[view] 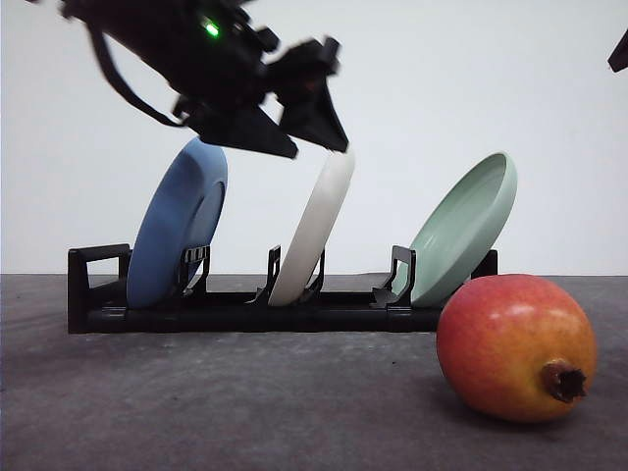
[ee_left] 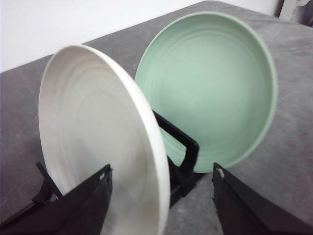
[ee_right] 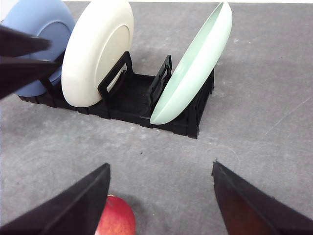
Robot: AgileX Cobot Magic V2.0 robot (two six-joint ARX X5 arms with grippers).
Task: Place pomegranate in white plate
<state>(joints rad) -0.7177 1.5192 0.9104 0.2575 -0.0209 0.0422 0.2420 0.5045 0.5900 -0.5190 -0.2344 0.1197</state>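
The left gripper grabs the white plate by its exposed top rim (view: 340, 162) next, since the black rack holds the plate's lower edge.
The white plate (view: 314, 231) stands on edge in the middle slot of a black rack (view: 98, 294). My left gripper (view: 321, 152) hangs open at the plate's top rim. In the left wrist view the white plate (ee_left: 93, 127) has its rim running between the spread fingers of the left gripper (ee_left: 161, 170), with nothing gripped. The pomegranate (view: 510, 343) lies on the grey table in front of the rack's right end, its crown stub facing forward. My right gripper (ee_right: 160, 165) is open above the table, with the pomegranate (ee_right: 116, 218) just beside one finger and the white plate (ee_right: 98, 54) further off.
A blue plate (view: 177, 226) leans in the rack's left slot and a pale green plate (view: 466, 231) in its right slot. The green plate (ee_left: 210, 83) stands to the right of the white one, with a gap between. Bare grey table (view: 245, 402) stretches in front of the rack.
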